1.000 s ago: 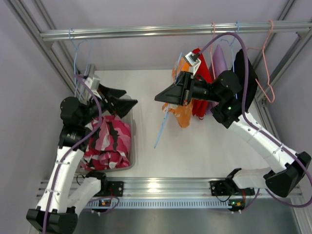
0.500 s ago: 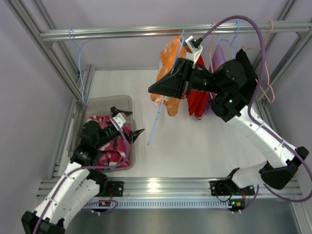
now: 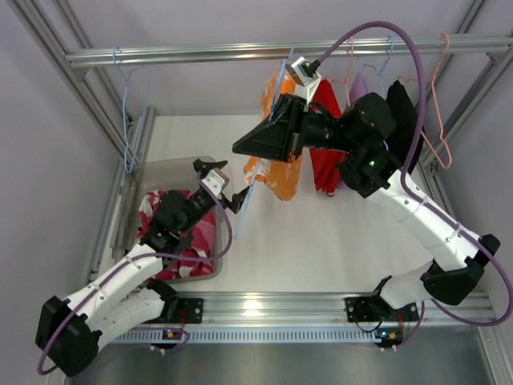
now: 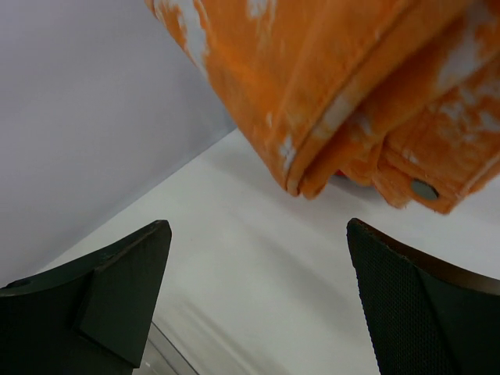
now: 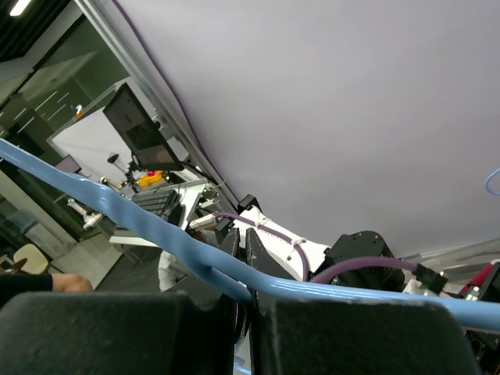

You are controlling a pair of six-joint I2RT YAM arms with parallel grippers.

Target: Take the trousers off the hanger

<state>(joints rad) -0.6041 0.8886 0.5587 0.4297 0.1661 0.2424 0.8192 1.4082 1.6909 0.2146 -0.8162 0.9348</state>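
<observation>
Next, my left gripper grabs the orange trousers by the hanging lower end point(image 3: 254, 171) point(image 4: 303, 158) to pull them off the hanger.
The orange trousers point(image 3: 280, 172) with white blotches hang from a light blue hanger point(image 3: 250, 200), above the white table. My right gripper point(image 3: 238, 149) is shut on the hanger's wire point(image 5: 156, 234), which crosses just above its closed fingers point(image 5: 242, 305). My left gripper point(image 3: 226, 183) is open and empty. It sits just left of the trousers' lower end, beside the hanger's lower tip. In the left wrist view the orange trousers point(image 4: 336, 94) hang above and beyond the open gripper point(image 4: 258, 297). The pink-white-black camouflage trousers point(image 3: 200, 237) lie in the grey bin point(image 3: 156, 172).
A metal rail point(image 3: 240, 52) crosses the back. On it hang a red garment point(image 3: 325, 160), a black garment point(image 3: 401, 120), an empty blue hanger point(image 3: 127, 120) at left and a pink hanger point(image 3: 437, 104) at right. Frame posts stand on both sides.
My left gripper has left the bin and moved right to the lower end of the orange trousers. My right gripper has shifted the hanger and trousers slightly up and left.
</observation>
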